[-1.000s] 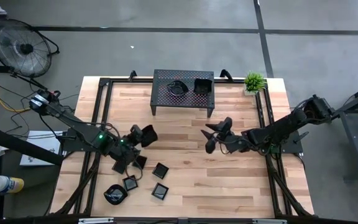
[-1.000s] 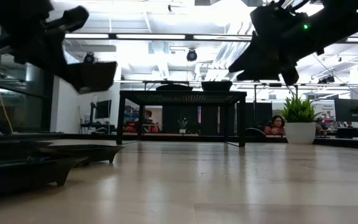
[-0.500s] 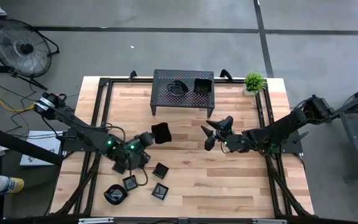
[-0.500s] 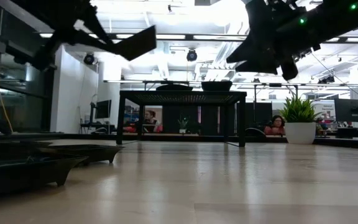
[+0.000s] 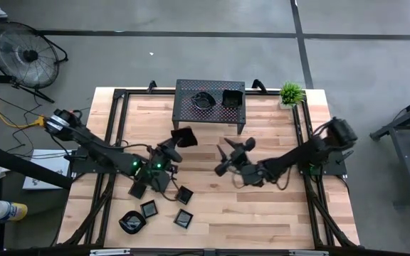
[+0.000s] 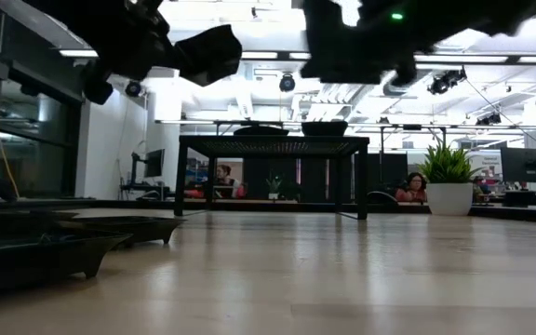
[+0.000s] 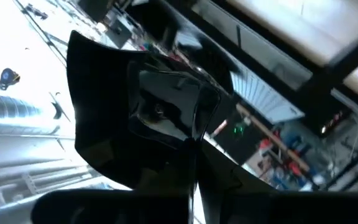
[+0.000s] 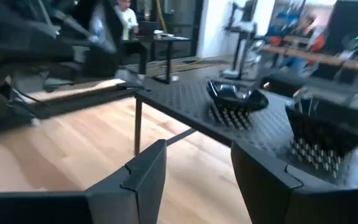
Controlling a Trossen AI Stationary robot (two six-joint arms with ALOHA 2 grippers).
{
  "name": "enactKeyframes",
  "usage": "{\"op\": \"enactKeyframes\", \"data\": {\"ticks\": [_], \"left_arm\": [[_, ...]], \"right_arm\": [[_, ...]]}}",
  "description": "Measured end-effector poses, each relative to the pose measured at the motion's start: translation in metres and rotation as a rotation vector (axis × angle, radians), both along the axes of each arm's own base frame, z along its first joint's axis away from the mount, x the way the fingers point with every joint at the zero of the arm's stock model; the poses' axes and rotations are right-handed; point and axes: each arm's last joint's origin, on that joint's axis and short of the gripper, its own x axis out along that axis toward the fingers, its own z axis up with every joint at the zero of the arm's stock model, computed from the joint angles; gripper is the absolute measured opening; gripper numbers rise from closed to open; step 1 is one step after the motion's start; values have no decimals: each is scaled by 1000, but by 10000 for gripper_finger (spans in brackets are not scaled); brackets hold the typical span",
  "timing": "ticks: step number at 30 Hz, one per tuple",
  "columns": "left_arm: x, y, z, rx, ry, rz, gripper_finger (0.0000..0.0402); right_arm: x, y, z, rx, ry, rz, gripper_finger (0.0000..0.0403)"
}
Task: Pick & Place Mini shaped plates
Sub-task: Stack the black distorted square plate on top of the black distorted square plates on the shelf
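Next, my right gripper grabs the plate by its wavy rim (image 5: 193,134) to set the held mini plate on the perforated rack (image 5: 210,104).
My left gripper (image 5: 174,145) is shut on one mini plate (image 5: 184,136), a glossy black wavy-edged square, high above the table's middle, just near of the black perforated rack (image 5: 210,104). Two more plates (image 5: 203,99) (image 5: 232,97) sit on the rack top. Several plates (image 5: 184,193) (image 5: 149,209) (image 5: 132,222) rest on the table at the near left. My right gripper (image 5: 228,153) hangs open to the right of the held plate, pointing at the rack, with nothing between its fingers (image 8: 146,173). My left gripper pinches the plate by one edge (image 7: 188,138) between its two fingers. The fingers come in about level from the table's near left. The plate (image 6: 214,51) is lifted clear of the table and tilted, and it sticks out beyond the fingertips toward the rack.
A small potted plant (image 5: 290,93) stands at the far right corner beside the rack. The black frame rails (image 5: 116,128) run along the table's left and right sides. Bare wood (image 5: 262,213) lies across the near right of the table.
My left gripper has carried the plate toward the table's far edge and the rack, rolling its wrist, so the plate has turned from hanging below the fingers to sticking out ahead of them. My right gripper, still open, has moved toward the table's left.
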Motion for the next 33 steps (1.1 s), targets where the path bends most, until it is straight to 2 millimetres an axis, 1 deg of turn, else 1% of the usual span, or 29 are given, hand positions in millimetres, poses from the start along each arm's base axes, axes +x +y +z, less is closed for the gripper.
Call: {"op": "enactKeyframes", "data": {"ticks": [6,8,11,14,18,22,27,33], "left_arm": [[2,4,-5,65,73,39,0],[2,4,-6,70,80,42,0],[2,4,-8,79,94,43,0],[3,4,-9,82,94,46,0],[3,4,-9,81,93,46,0],[3,4,-9,78,88,46,0],[3,4,-10,69,73,47,0],[3,4,-10,61,73,39,0]], "right_arm": [[47,16,10,-149,128,-106,177],[58,18,16,-177,154,-124,177],[71,19,25,-177,140,-95,177],[76,14,30,-142,88,-81,177],[80,6,31,-113,54,-70,177],[85,-1,29,-56,11,53,177],[87,-9,26,-35,11,29,177],[89,-17,25,-18,7,58,176]]}}
